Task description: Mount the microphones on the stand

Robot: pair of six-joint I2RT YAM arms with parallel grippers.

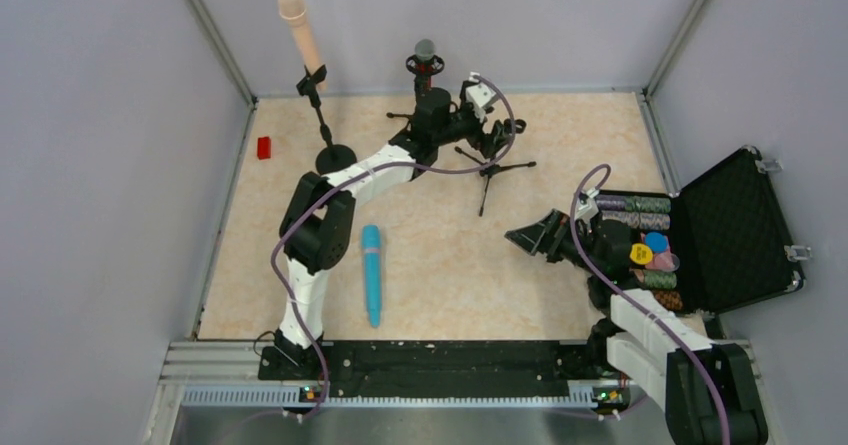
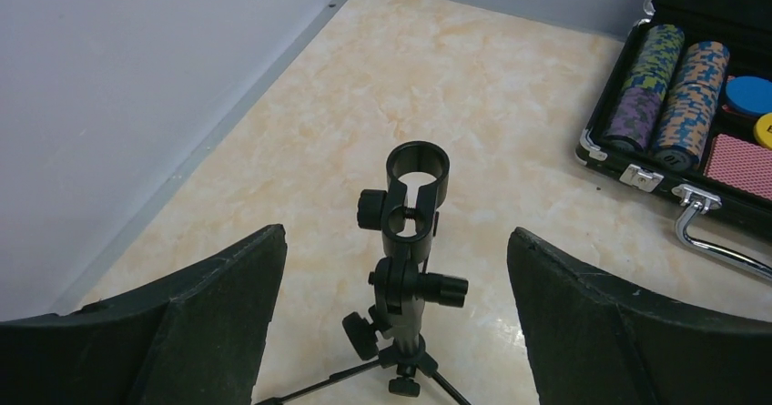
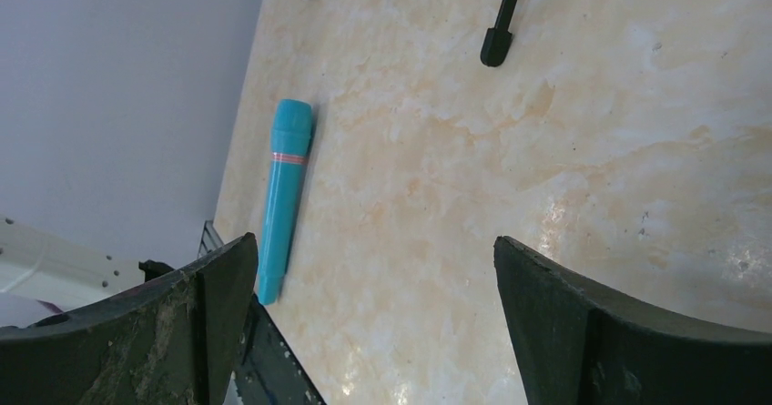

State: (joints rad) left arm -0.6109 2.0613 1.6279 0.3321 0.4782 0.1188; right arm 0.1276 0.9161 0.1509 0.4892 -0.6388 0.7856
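Observation:
The left gripper should next grab the tripod stand by its neck (image 2: 401, 282), so that the ring clip stays free for the light-blue microphone.
A peach-beige microphone (image 1: 298, 30) stands tilted in the clip of a round-base stand (image 1: 334, 157) at the back left. A grey mesh microphone head (image 1: 425, 49) pokes up from a ring mount (image 1: 425, 66) at the back centre, its red body showing below. The light-blue microphone (image 1: 372, 275) (image 3: 284, 196) lies flat on the table. A small tripod stand (image 1: 490, 172) carries an empty ring clip (image 2: 417, 170). My left gripper (image 1: 496, 133) (image 2: 396, 233) hangs open just in front of that clip, holding nothing. My right gripper (image 1: 530, 237) (image 3: 374, 239) is open above bare table, right of the blue microphone.
An open black case (image 1: 735, 227) (image 2: 628, 155) with poker chips and cards sits at the right edge. A small red block (image 1: 264, 147) lies by the left wall. Grey walls close in the marbled tabletop (image 1: 440, 285) on three sides.

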